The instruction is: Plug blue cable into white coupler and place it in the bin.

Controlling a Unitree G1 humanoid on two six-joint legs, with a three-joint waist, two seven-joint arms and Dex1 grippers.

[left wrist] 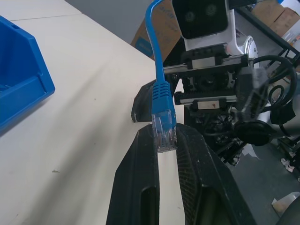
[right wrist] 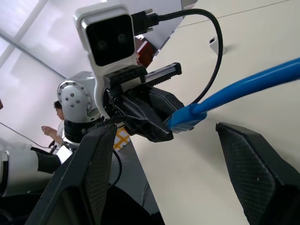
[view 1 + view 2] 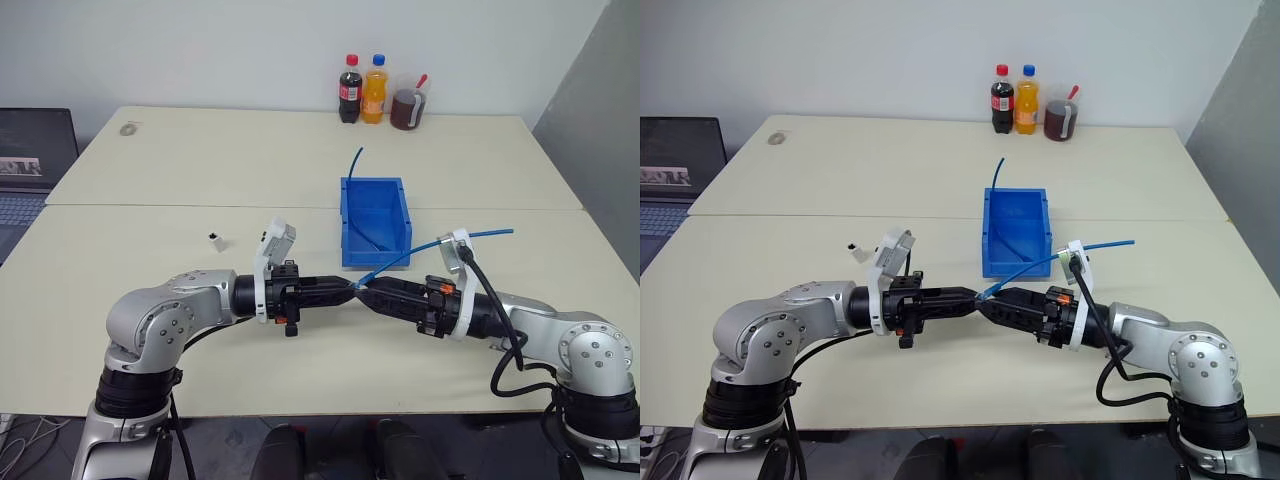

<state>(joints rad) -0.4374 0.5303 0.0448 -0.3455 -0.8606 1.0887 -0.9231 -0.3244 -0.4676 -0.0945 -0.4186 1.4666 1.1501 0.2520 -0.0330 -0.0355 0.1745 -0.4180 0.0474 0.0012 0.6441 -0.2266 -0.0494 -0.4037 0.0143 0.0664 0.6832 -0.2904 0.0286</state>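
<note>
The right gripper grabs the blue cable (image 3: 440,243) by its blue boot (image 3: 366,280) next, which sticks out past my left gripper's fingers that cover the clear plug.
Above the table's front, my left gripper (image 3: 350,287) is shut on the clear plug (image 1: 164,132) of the blue cable (image 3: 440,243). The cable runs right over my right arm to its free end. My right gripper (image 3: 364,291) faces the left one tip to tip. It is open, its fingers (image 2: 101,159) spread wide on either side of the cable's blue boot without touching it. The white coupler (image 3: 215,240) lies on the table beyond my left forearm. The blue bin (image 3: 392,192) stands just behind the grippers.
A second blue cable (image 3: 354,161) sticks up out of the bin. Two drink bottles (image 3: 362,89) and a cup with dark liquid (image 3: 408,108) stand at the table's far edge. A laptop (image 3: 35,150) sits at the far left, and a small round object (image 3: 128,129) lies on the far left of the table.
</note>
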